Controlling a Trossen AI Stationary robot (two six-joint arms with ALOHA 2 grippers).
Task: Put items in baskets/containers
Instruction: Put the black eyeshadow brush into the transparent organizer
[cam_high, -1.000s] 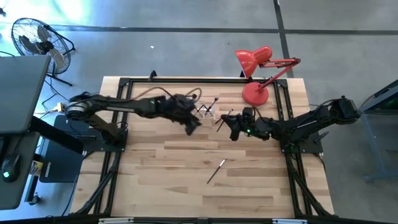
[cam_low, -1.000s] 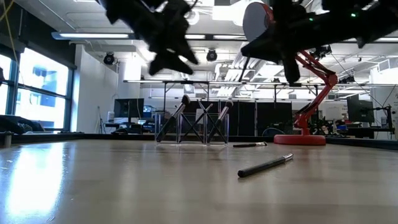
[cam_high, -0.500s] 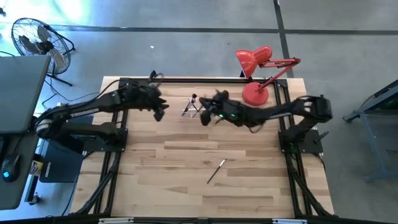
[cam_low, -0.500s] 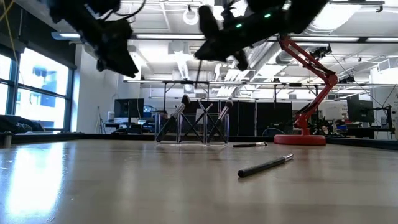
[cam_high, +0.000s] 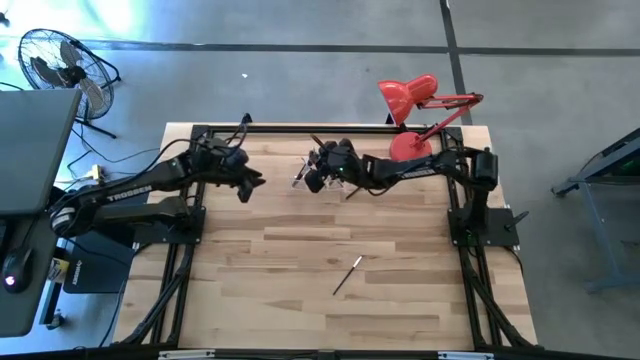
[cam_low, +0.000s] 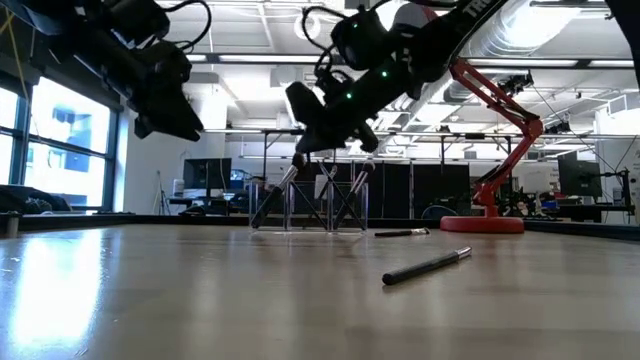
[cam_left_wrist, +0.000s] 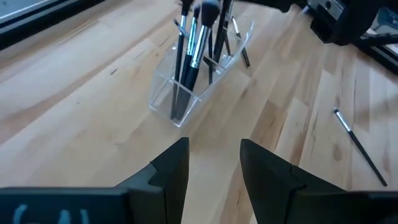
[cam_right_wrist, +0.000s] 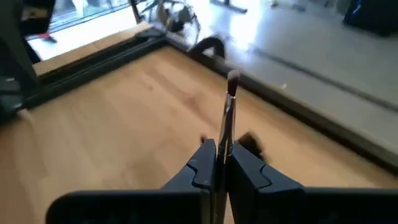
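Next, my left gripper grips the loose brush on the tabletop by its dark handle (cam_high: 344, 281) (cam_left_wrist: 368, 157) to put it into the clear holder.
A clear plastic holder (cam_left_wrist: 200, 73) stands near the table's far edge with several dark brushes upright in it; it also shows in the low view (cam_low: 308, 208) and the high view (cam_high: 301, 178). My right gripper (cam_right_wrist: 219, 152) hovers just above the holder (cam_high: 315, 174), shut on a thin brush (cam_right_wrist: 229, 106). My left gripper (cam_left_wrist: 214, 163) is open and raised off the table to the holder's left (cam_high: 246, 181). One brush (cam_high: 347, 275) lies flat on the table's middle, another (cam_low: 401, 233) lies beside the holder. My right gripper pinches the brush between its two fingers by the dark handle (cam_right_wrist: 222, 135). The brush runs along the fingers and sticks out past their tips, silvery ferrule and bristle tip (cam_right_wrist: 233, 77) leading. It is lifted clear of the table. The arm reaches in from the table's right.
A red desk lamp stands on its round base (cam_high: 409, 150) at the far right corner, right of the holder. A black frame rail (cam_high: 300, 128) runs along the far edge. Bare wood stretches across the table's near half around the lying brush (cam_left_wrist: 359, 144).
My right gripper has carried its brush from right of the holder toward the table's left and far edge, ending above the holder. My left gripper has drawn back from the holder toward the table's left. The holder and both lying brushes have stayed put.
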